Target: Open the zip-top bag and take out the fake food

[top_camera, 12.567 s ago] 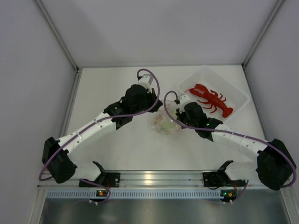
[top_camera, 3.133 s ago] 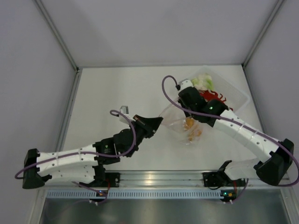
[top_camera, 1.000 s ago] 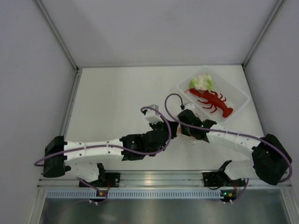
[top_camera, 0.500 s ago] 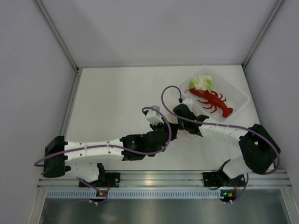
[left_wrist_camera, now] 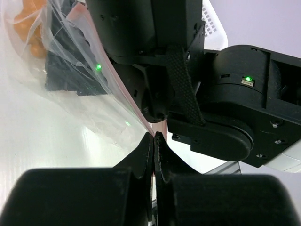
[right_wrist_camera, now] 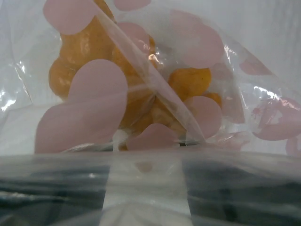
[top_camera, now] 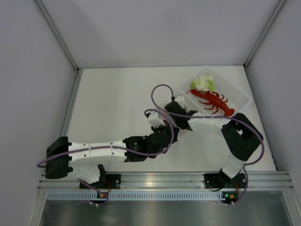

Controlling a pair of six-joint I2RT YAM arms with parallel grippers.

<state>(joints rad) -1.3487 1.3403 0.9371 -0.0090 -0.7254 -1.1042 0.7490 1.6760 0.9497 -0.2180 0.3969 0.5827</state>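
I should grab the orange fake food (right_wrist_camera: 94, 47) by its nearest narrow end with my right gripper. Then it can come out through the zip-top bag's opening.
The zip-top bag (right_wrist_camera: 244, 61), clear with pink hearts, fills the right wrist view, and the orange ridged fake food (right_wrist_camera: 94, 47) lies inside it. My right gripper (right_wrist_camera: 146, 200) is open; its dark fingers (right_wrist_camera: 51, 197) show through the plastic at the bottom, wide apart. In the left wrist view my left gripper (left_wrist_camera: 154, 136) is shut on the bag's pink edge, and the bag (left_wrist_camera: 84, 84) stretches up and left with the orange piece (left_wrist_camera: 26, 21) in it. From above, both wrists meet at mid-table and hide the bag. The red lobster (top_camera: 214, 101) and leafy piece (top_camera: 202, 84) lie in the basket.
The rigid white basket with holes (top_camera: 237, 93) stands at the back right. The right arm's elbow (top_camera: 240, 134) is folded up near the right side. Its black wrist body (left_wrist_camera: 225, 94) sits close in front of the left gripper.
The right arm's wrist has slid left while its elbow folded in, and its fingers have spread wider. The left gripper has stayed shut on the bag's edge.
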